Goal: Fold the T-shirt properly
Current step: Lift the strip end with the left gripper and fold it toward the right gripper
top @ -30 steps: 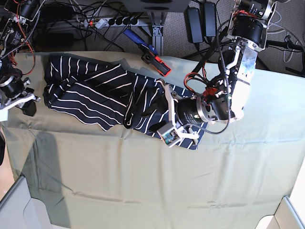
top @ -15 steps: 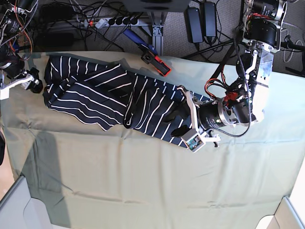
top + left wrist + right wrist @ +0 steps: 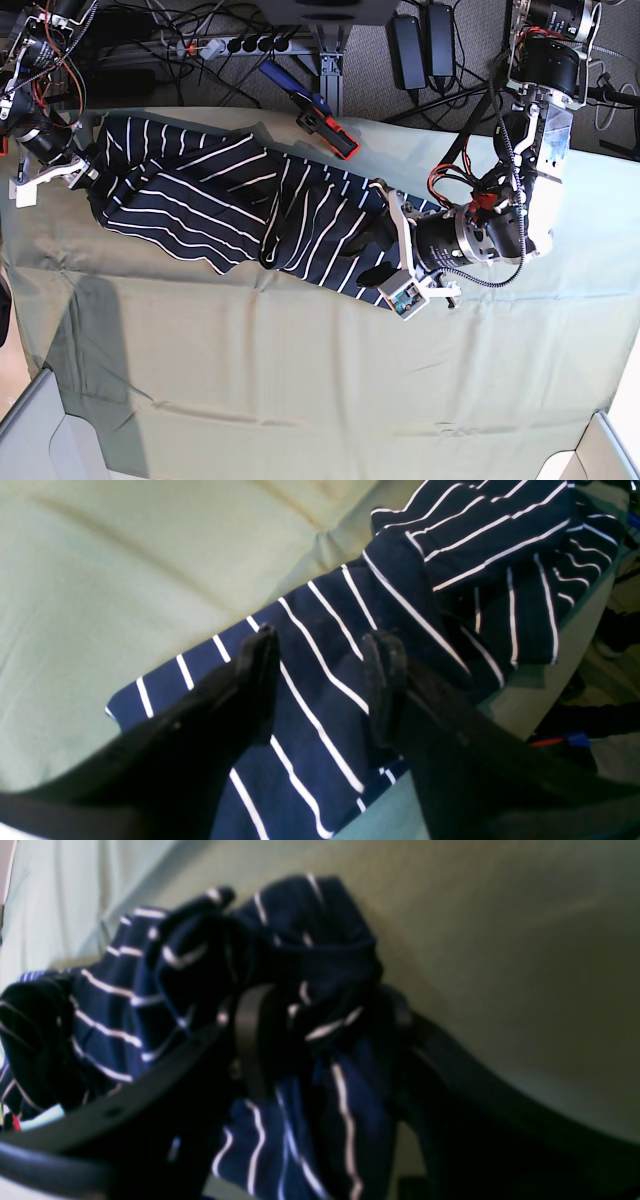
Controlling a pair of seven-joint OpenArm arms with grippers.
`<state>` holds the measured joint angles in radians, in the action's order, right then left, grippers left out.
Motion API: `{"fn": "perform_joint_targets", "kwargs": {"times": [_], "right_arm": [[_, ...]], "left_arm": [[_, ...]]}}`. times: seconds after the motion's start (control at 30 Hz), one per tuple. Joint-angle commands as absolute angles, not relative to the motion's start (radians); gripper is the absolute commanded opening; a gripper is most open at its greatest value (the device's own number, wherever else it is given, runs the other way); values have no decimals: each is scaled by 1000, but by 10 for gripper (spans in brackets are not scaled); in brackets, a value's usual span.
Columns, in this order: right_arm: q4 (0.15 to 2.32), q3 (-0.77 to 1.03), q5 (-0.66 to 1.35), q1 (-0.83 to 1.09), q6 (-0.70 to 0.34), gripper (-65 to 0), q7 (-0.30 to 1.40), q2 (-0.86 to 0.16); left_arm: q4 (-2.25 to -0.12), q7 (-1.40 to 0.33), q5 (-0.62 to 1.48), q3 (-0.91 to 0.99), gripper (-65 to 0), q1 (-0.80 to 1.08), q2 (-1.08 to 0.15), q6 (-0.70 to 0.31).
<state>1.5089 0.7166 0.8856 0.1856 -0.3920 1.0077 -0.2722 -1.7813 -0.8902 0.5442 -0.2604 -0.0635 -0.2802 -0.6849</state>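
Note:
I am not ready to close my right gripper yet, because my fingers are at the shirt's outer edge and would miss. I need to first move it toward the thick bunched fold.
The dark navy T-shirt [image 3: 220, 200] with thin white stripes lies rumpled across the back of the table, running from the far left down toward the right. My left gripper [image 3: 368, 255] hovers over its right end. In the left wrist view this gripper [image 3: 320, 650] is open, with flat striped T-shirt fabric [image 3: 450, 540] beneath it and nothing between the fingers. My right gripper [image 3: 85, 170] is at the shirt's left end. In the right wrist view its fingers [image 3: 250, 1040] stand apart, and a bunched fold of the T-shirt [image 3: 310, 930] sits between them.
An olive-green cloth [image 3: 300, 380] covers the table. A red and blue clamp [image 3: 325, 125] sits at the back edge, with a power strip [image 3: 230, 45] and cables behind it. Grey bins stand at the front left [image 3: 30, 430] and front right [image 3: 610, 450] corners.
My right gripper moved from the table's left edge up to the shirt's left end and opened around fabric. My left arm slid right along the shirt, then held still.

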Motion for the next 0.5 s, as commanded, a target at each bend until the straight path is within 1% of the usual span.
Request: {"fn": "perform_joint_targets", "kwargs": {"times": [0.0,0.2,0.47], "right_arm": [[1525,712,910,178,-472,-356,996,-282],[1525,631,905,177,-472,-357,991,-254],[1525,584,906,175,-472,-360,986,-223]], "left_arm": [[-1801,-871,561,-256,-347,-80,-283,-684],[-1801,-871,561,-255,-347,-80,-283,-684],[-1801,-871,557,-255,-347,-80,-283,-684]]}}
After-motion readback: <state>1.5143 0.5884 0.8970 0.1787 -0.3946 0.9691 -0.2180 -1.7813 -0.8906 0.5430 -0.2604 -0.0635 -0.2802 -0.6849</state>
